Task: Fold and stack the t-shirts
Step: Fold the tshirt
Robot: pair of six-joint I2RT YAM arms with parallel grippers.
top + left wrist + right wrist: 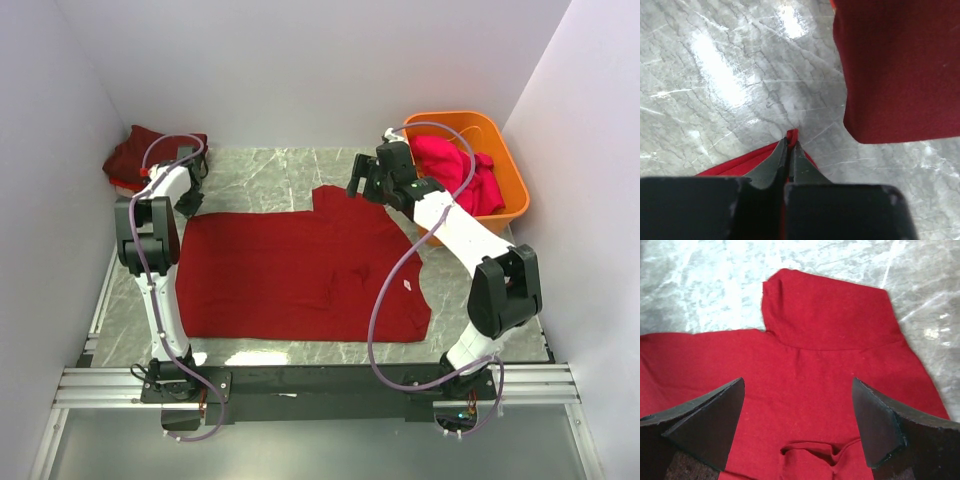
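Next, the right gripper pinches the red t-shirt's far sleeve (345,191) (834,282) by its edge, to fold the t-shirt's far side over alongside my left gripper.
A red t-shirt (300,270) lies spread flat on the marble table. My left gripper (190,207) is at its far left corner, shut on the tip of red cloth (791,136), low at the table. My right gripper (357,186) is open and empty, hovering above the shirt's far sleeve (830,310); its fingers (715,425) stand wide apart over the cloth. A folded dark red shirt (140,155) lies at the back left and shows in the left wrist view (900,70). A magenta-pink shirt (450,165) lies bunched in the tub.
An orange plastic tub (505,165) stands at the back right beside the right arm. White walls close in the table on three sides. Bare marble (270,165) shows between the folded shirt and the tub.
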